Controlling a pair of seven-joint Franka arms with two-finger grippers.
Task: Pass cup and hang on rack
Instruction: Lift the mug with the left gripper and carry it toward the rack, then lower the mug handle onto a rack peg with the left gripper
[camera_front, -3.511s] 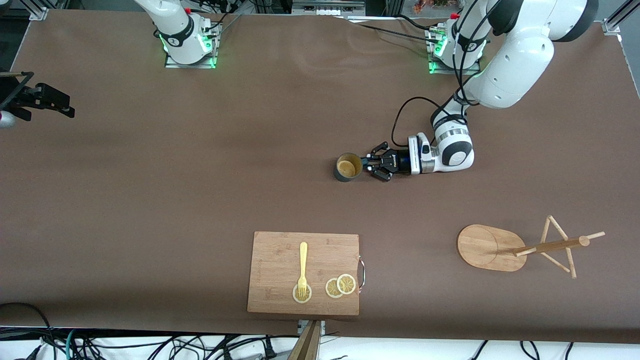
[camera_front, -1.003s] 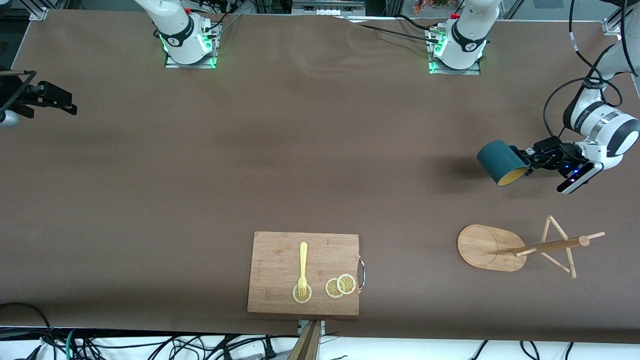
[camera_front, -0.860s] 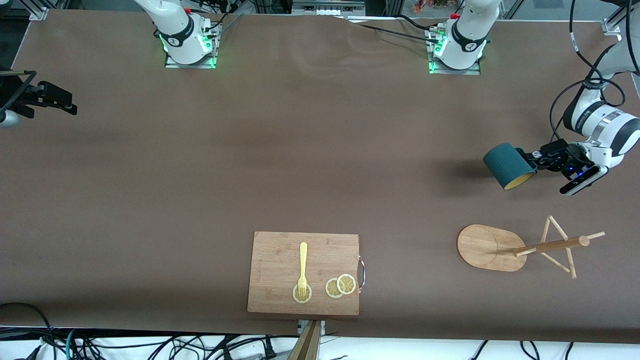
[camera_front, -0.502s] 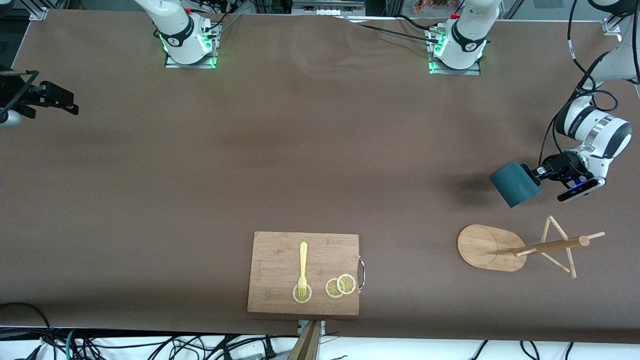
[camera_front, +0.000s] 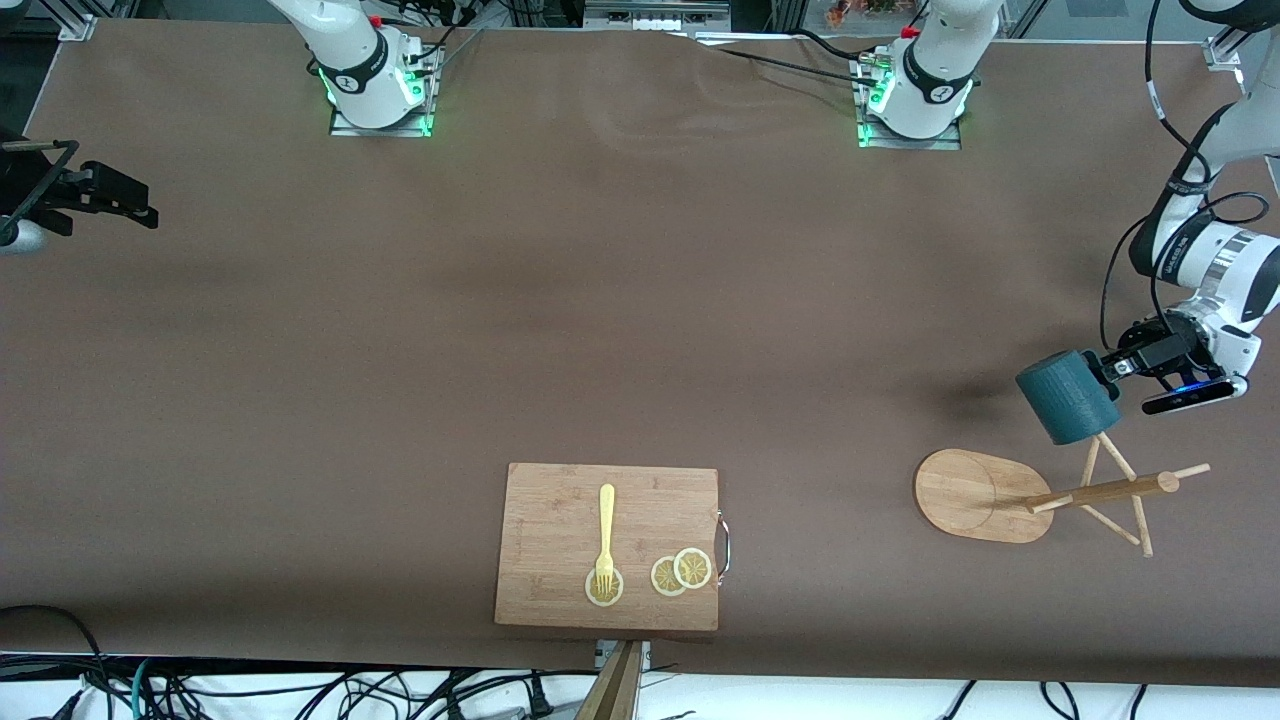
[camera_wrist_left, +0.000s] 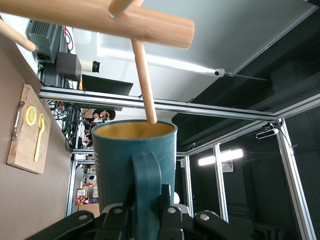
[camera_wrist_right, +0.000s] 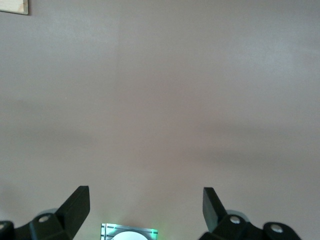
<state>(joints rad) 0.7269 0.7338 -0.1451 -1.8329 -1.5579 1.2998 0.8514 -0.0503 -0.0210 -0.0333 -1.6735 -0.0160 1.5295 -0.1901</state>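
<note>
The cup (camera_front: 1067, 398) is only at the tip of one of the rack's wooden pegs and would drop if I opened now, so my left gripper must keep holding it. It should first move about 7 cm toward the rack's post and about 2 cm down, then let go.
The dark teal cup (camera_front: 1067, 398) hangs tilted in the air over the rack's upper pegs, held by its handle (camera_wrist_left: 146, 187). My left gripper (camera_front: 1112, 368) is shut on that handle, also visible in the left wrist view (camera_wrist_left: 146, 202). In that view the tip of one thin peg (camera_wrist_left: 144, 82) reaches the cup's (camera_wrist_left: 134, 160) yellowish rim, under the rack's post (camera_wrist_left: 100, 20). The wooden rack (camera_front: 1100, 490) stands on its oval base (camera_front: 970, 495) toward the left arm's end of the table. My right gripper (camera_front: 125, 210) waits open at the right arm's end, with nothing between its fingers (camera_wrist_right: 145, 205).
A wooden cutting board (camera_front: 560, 520) lies near the front edge of the table, with a yellow fork (camera_front: 605, 530) and lemon slices (camera_front: 680, 572) on it. The board also shows in the left wrist view (camera_wrist_left: 25, 145). Cables run along the table's front edge.
My left arm has carried the cup from the middle of the table to the rack. Over the last second it moved toward the pegs and turned the cup's mouth away from the front camera.
</note>
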